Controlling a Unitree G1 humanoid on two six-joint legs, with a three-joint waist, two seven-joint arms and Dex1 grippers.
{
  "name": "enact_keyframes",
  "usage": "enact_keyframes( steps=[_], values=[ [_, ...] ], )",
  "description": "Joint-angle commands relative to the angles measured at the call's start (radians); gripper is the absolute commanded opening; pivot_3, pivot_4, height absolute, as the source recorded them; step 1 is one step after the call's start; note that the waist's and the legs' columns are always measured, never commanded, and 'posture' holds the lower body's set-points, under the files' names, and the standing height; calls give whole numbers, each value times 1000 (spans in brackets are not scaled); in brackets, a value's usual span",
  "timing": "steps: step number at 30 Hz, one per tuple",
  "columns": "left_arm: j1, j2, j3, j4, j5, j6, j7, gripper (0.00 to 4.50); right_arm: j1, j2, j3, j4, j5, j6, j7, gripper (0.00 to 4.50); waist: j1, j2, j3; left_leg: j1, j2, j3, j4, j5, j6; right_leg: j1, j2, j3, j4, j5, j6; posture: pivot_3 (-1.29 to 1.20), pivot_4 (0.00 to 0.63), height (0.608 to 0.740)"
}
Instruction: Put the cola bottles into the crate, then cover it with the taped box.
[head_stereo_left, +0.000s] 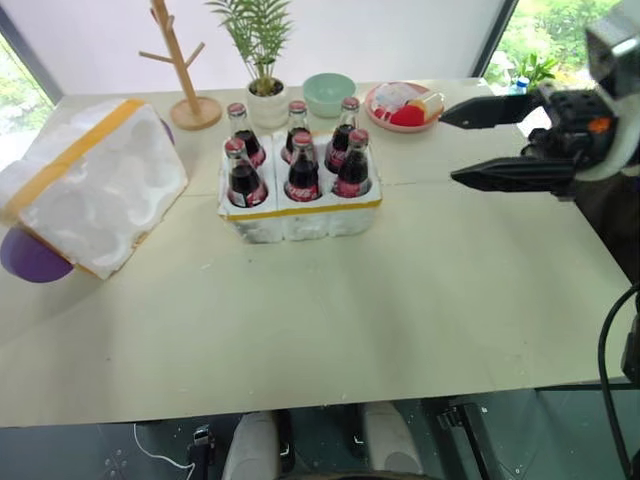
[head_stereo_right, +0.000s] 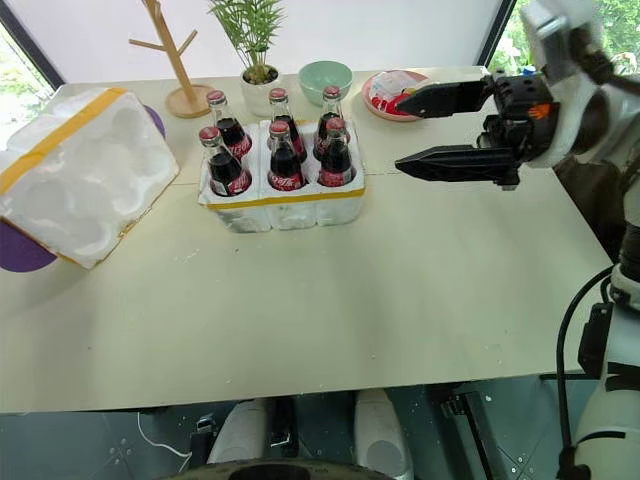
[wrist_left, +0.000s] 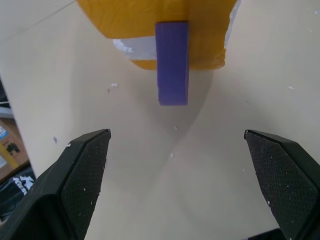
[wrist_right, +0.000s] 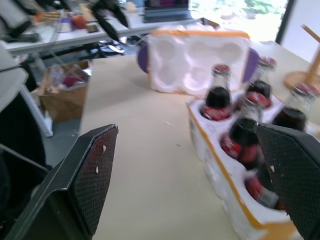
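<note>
The taped box (head_stereo_left: 95, 190) is wider than the robot's open fingers. The robot's left gripper should grab it next by the thin purple disc at its end (head_stereo_left: 34, 256) to cover the crate.
Six cola bottles (head_stereo_left: 302, 170) with red caps stand in the wells of the crate (head_stereo_left: 300, 218), a low white foam block with a yellow band, at the table's middle back. The taped box (head_stereo_left: 95, 190) lies tilted at the far left, hollow side facing the crate, with purple handles at its two ends (head_stereo_left: 30, 258). My right gripper (head_stereo_left: 448, 150) hovers open to the right of the crate, fingers pointing toward it, holding nothing. In the left wrist view my left gripper (wrist_left: 175, 134) is open over bare table, facing the box's yellow-taped edge (wrist_left: 150, 30) and one purple handle (wrist_left: 172, 62).
Along the back edge stand a wooden mug tree (head_stereo_left: 180, 60), a potted plant (head_stereo_left: 262, 60), a green bowl (head_stereo_left: 329, 93) and a pink plate (head_stereo_left: 404, 105) with toy food. A broad stretch of table (head_stereo_left: 330, 320) lies in front of the crate.
</note>
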Motion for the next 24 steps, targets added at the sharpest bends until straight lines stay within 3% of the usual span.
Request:
enact_keyframes(
  steps=[1,8,14,17,23,24],
  values=[
    [-164,9,-184,94,-13,-47,46,4500,-21,-11,-53,-75,78,40,-45,4478,-1,-1,0,0,0,1,0,0,0,0,0,0,0,0,0,0,150,740],
    [-551,-113,-525,324,95,-176,71,4500,36,-3,-91,-158,161,77,-132,4478,8,-1,-1,0,-1,2,0,0,0,0,1,0,1,2,3,0,150,740],
    [-722,-205,-669,538,199,-296,90,4500,62,-3,-97,-166,192,79,-186,4478,23,-3,-2,0,-1,2,3,0,1,1,2,0,1,2,4,0,150,740],
    [-779,-233,-689,608,220,-333,112,3629,65,-6,-102,-166,210,81,-201,4500,28,-2,-2,0,-1,2,3,0,1,2,1,0,1,2,4,0,150,740],
    [-844,-240,-699,648,233,-353,75,564,82,-19,-88,-169,210,67,-206,4500,28,-3,-3,0,-1,1,4,0,1,3,1,0,2,2,3,0,150,740],
    [-849,-237,-690,642,228,-363,80,361,87,-25,-87,-163,209,75,-210,4500,28,-3,-3,0,-1,1,4,0,1,3,1,0,2,2,3,0,150,740]
  ],
)
